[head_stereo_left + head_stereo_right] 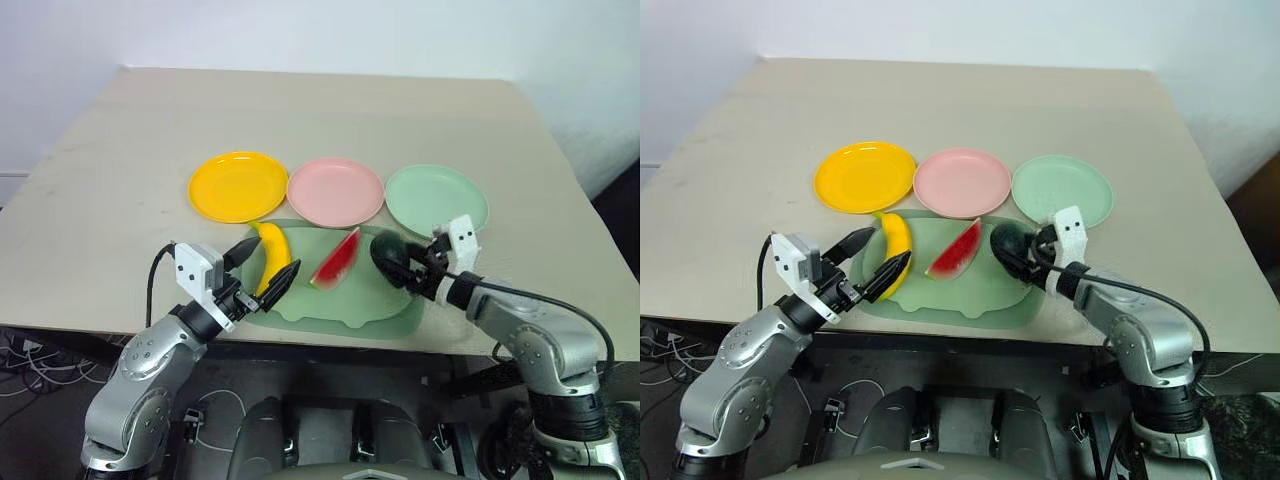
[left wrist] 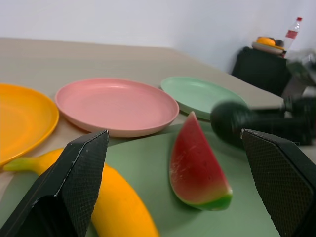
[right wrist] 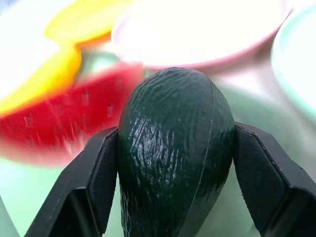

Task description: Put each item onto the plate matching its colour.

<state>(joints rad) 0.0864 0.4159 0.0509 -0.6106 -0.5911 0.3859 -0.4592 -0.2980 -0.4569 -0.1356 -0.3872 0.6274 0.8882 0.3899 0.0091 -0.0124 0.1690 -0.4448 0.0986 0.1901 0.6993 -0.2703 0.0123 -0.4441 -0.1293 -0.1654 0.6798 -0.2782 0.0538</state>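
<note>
The dark green avocado [image 1: 388,254] is over the mat, short of the mint green plate [image 1: 437,198]: I will move it there before my right gripper releases it.
My right gripper [image 3: 175,165] is shut on the dark green avocado [image 1: 388,254], with one black finger on each side, over the right end of the pale green mat [image 1: 330,302]. The red watermelon wedge [image 1: 338,262] lies on the mat's middle and the yellow banana [image 1: 268,238] at its left end. My left gripper [image 1: 266,262] is open, its fingers standing either side of the banana's near end without touching it. Behind the mat, left to right, stand the yellow-orange plate [image 1: 238,186], the pink plate [image 1: 335,191] and the mint green plate [image 1: 437,198], all empty.
The beige table [image 1: 300,110] stretches bare behind the plates, and its front edge runs just under the mat. Cables hang below the front edge on the left. Beyond the table's right side, a dark stand [image 2: 259,66] holds a bottle [image 2: 292,33].
</note>
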